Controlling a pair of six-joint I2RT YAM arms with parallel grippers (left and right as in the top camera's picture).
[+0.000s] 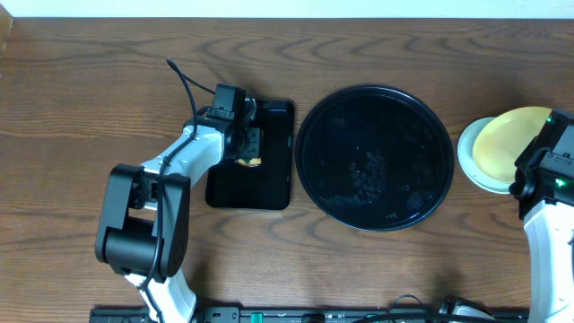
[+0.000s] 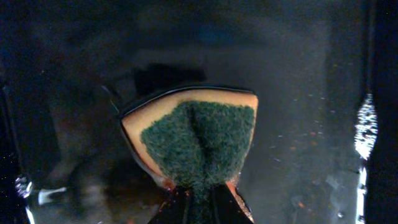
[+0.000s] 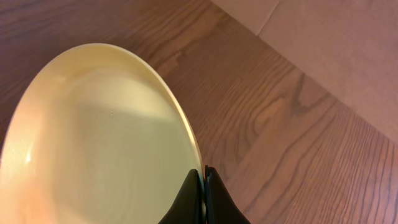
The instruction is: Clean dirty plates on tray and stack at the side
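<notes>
The flat wet bottom of the rectangular tray [image 1: 269,170] is below the sponge; my left gripper will release it, and it would land inside.
The large round black tray [image 1: 375,157] sits mid-table with wet residue and no plates on it. My right gripper [image 3: 203,186] is shut on the rim of the pale yellow plate [image 1: 511,142], also in the right wrist view [image 3: 93,137], holding it tilted over a pale mint-blue plate [image 1: 468,154] at the tray's right. Whether a second mint plate lies beneath is hidden. My left gripper [image 2: 202,199] is shut on a yellow sponge with a green scrub face [image 2: 199,137], over the small rectangular black tray [image 1: 269,170].
The rectangular tray's wet bottom [image 2: 311,93] shows orange specks. The wooden table [image 1: 90,90] surrounds both trays. A pale wall or board [image 3: 336,50] lies beyond the table edge in the right wrist view. Cables and a rail [image 1: 314,314] run along the front edge.
</notes>
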